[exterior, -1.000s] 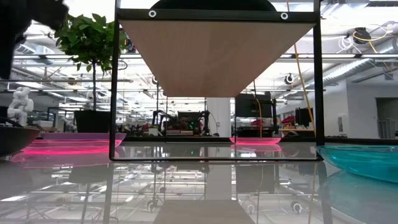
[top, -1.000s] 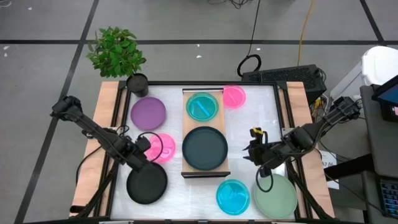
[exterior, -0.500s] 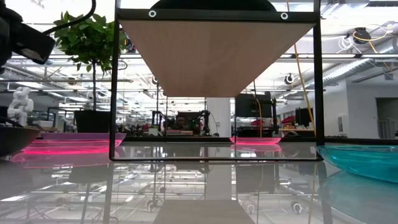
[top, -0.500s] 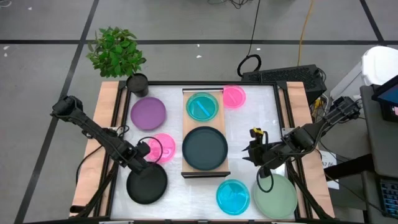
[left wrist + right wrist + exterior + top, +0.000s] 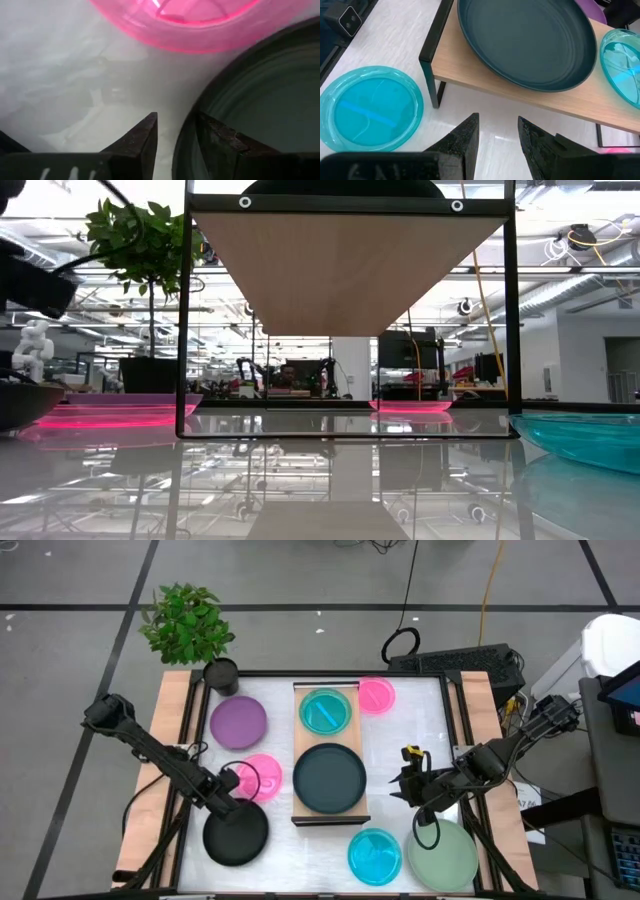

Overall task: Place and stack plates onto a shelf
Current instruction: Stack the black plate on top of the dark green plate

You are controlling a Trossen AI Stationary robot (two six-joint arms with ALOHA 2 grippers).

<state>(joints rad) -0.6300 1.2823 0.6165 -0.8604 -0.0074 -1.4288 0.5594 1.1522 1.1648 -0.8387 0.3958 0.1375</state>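
The black plate needs to be stacked on the dark teal plate, so my left gripper will grab the black plate by its rim (image 5: pixel 192 117) next.
On the shelf (image 5: pixel 300 743) lie a cyan plate (image 5: pixel 325 711) and a dark teal plate (image 5: pixel 329 777). Flat on the table are a purple plate (image 5: pixel 238 722), a pink plate (image 5: pixel 255 777), a smaller pink plate (image 5: pixel 376 694), a black plate (image 5: pixel 238 835), a second cyan plate (image 5: pixel 375 855) and a sage-green plate (image 5: pixel 442 855). My left gripper (image 5: pixel 223 807) is low at the black plate's far rim and open, its fingers on either side of that rim. My right gripper (image 5: pixel 405 786), open, hovers right of the shelf, touching nothing. My left gripper (image 5: pixel 176 142) points straight down, its arm reaching in from the table's left. One finger (image 5: pixel 220 142) stands inside the black plate and the other (image 5: pixel 142 142) outside it over the table, with the far rim (image 5: pixel 184 145) between them. I cannot tell whether either finger touches the rim.
A potted plant (image 5: pixel 188 620) with its small black pot (image 5: pixel 221 673) stands at the table's far left corner. The shelf stands on dark legs (image 5: pixel 436 82), its board seen from below in the low view (image 5: pixel 350 270). Wooden rails (image 5: pixel 170 740) flank the table.
My left gripper has moved down and a little toward the table's near edge, from beside the pink plate onto the black plate's far rim. The right arm and all plates have kept still.
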